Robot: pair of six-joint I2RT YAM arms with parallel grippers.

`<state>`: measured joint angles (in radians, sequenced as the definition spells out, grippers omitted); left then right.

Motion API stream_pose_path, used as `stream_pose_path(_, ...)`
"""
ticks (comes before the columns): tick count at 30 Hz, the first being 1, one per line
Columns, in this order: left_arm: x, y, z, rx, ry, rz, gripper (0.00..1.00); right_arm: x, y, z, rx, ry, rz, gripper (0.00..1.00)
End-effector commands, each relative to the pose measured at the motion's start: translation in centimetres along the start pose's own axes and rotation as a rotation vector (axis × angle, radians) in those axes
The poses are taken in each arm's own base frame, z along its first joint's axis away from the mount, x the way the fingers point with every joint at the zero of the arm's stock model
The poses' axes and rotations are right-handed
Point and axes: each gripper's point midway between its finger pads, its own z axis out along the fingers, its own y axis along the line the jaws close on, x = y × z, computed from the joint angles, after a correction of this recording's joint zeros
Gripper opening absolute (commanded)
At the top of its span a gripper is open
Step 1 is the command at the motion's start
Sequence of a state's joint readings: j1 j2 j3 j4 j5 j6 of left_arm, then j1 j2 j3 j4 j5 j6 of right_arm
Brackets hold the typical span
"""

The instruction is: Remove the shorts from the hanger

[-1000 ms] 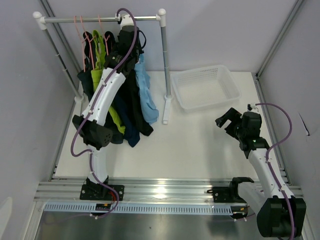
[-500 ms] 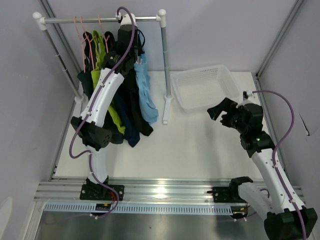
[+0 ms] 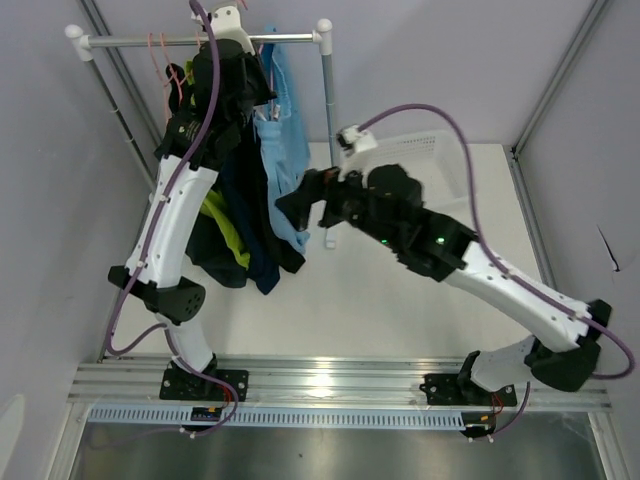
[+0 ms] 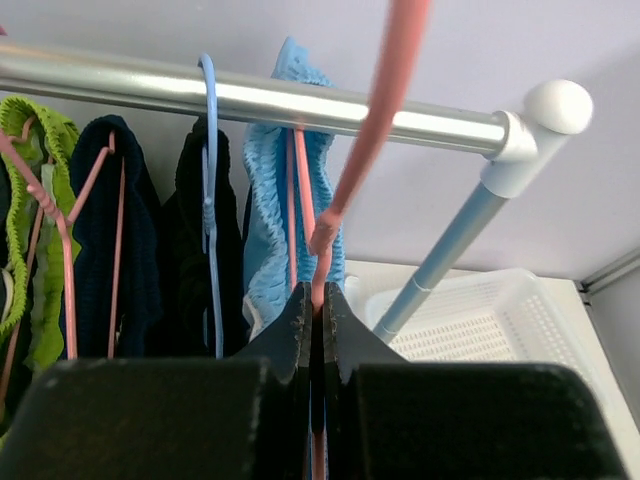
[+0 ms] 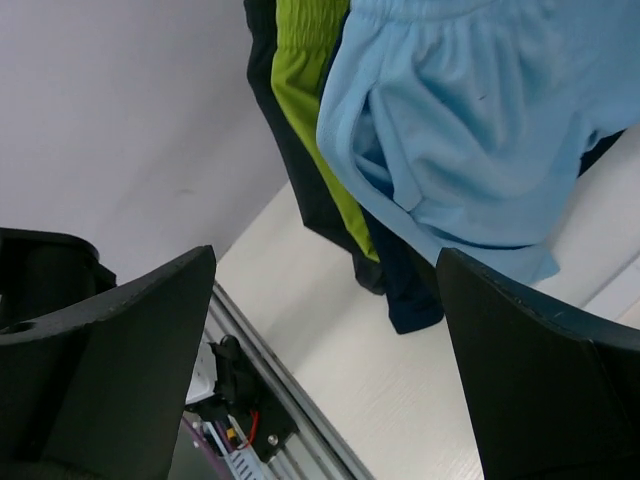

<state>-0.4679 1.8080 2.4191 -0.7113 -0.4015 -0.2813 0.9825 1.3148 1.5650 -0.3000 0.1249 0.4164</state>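
Note:
My right gripper grabs the light blue shorts (image 3: 287, 150) by the lower hem next, which leaves the waistband free to slip off the hanger.
Several shorts hang on a rail (image 3: 140, 40): light blue shorts (image 3: 287, 150) on the right, then black (image 3: 245, 170), navy (image 3: 262, 265) and lime green (image 3: 222, 225). My left gripper (image 3: 262, 108) is raised near the rail and shut on the pink hanger (image 4: 345, 170) that carries the light blue shorts (image 4: 265, 220). My right gripper (image 3: 300, 195) is open by the lower part of the light blue shorts. In the right wrist view its fingers (image 5: 120, 350) stand wide apart, with the light blue shorts (image 5: 470, 120) just beyond them, untouched.
A white basket (image 3: 455, 165) lies at the back right, partly behind my right arm; it also shows in the left wrist view (image 4: 500, 320). The rack's right post (image 3: 328, 120) stands between the clothes and the basket. Other hangers, pink and blue (image 4: 210, 200), hang on the rail.
My right arm has swung from the table's right side across to the light blue shorts. My left arm has risen toward the rail, lifting the hanger and the light blue shorts.

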Motion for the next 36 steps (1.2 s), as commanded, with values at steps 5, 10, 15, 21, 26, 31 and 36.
stream_pose_path(5, -5.7, -0.9, -5.0, 0.096, -0.124, -0.119, 0.00, 5.4, 2.1, 5.3, 0.092, 0.079, -0.065, 0.99)
stream_pose_path(10, -4.5, -0.7, -6.3, 0.115, -0.084, -0.135, 0.00, 7.3, 1.1, 7.5, 0.162, 0.069, -0.077, 0.96)
stream_pose_path(15, -4.3, 0.4, -8.4, 0.114, -0.088, -0.138, 0.00, 7.7, -0.3, 8.1, 0.265, 0.028, -0.110, 0.90)
stream_pose_path(21, -4.0, 0.6, -9.9, 0.137, -0.083, -0.144, 0.00, 7.0, -1.4, 7.3, 0.384, -0.049, -0.162, 0.71)
stream_pose_path(26, -4.2, 0.7, -9.9, 0.132, -0.092, -0.146, 0.00, 8.6, -0.4, 7.5, 0.347, -0.011, -0.156, 0.00)
stream_pose_path(31, -5.2, 1.0, -9.8, 0.114, -0.126, -0.138, 0.00, 13.6, 1.4, 5.7, 0.316, 0.062, -0.196, 0.00)
stream_pose_path(36, -6.7, 2.1, -9.3, 0.054, -0.167, -0.099, 0.00, 20.8, 2.0, 0.6, 0.335, 0.157, -0.248, 0.00)
